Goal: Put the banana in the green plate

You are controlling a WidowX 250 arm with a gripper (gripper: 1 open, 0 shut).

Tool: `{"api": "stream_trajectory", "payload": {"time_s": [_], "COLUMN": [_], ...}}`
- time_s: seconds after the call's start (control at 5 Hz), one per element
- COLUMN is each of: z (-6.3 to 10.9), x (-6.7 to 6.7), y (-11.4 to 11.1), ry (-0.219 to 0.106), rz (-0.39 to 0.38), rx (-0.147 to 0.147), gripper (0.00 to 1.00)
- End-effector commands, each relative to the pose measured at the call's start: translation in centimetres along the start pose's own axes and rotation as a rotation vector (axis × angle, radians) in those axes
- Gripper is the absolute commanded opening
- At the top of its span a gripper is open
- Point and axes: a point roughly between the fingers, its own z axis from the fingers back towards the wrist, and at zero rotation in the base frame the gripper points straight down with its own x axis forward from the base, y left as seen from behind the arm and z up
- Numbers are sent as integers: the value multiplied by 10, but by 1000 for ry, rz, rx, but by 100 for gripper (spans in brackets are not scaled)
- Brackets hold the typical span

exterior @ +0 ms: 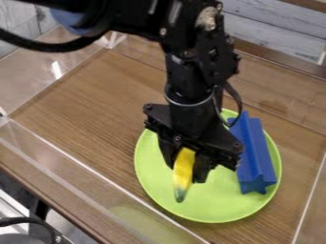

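Note:
My gripper holds the banana with the lower tip of the banana (186, 174) over the green plate, inside the plate's rim. It needs to let go of the banana.
The yellow banana (186, 174) with dark tips hangs nearly upright over the lime-green plate (159, 176). My black gripper (189, 154) points straight down and is shut on the banana's upper end. The banana's lower tip is at or just above the plate's surface; I cannot tell whether it touches. The plate lies on the wooden table near its front right.
A long blue block (254, 154) lies along the plate's right edge, partly over it. Clear plastic walls (51, 157) border the wooden table (90, 100) at the front and left. The black arm (192, 48) rises above the plate.

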Motion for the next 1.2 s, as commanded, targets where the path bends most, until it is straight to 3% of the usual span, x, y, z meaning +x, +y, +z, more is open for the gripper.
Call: {"api": "stream_trajectory", "payload": {"time_s": [0.0,0.2,0.4,1.0], "z": [3,1,1,7], "x": [8,10,10,16], "y": [2,3,4,10], "ry": [-24,-18,-18,-15], "rz": [16,25,28,25], "rx": [-5,-4,-7,-7], "gripper": [0,0,100,100]}}
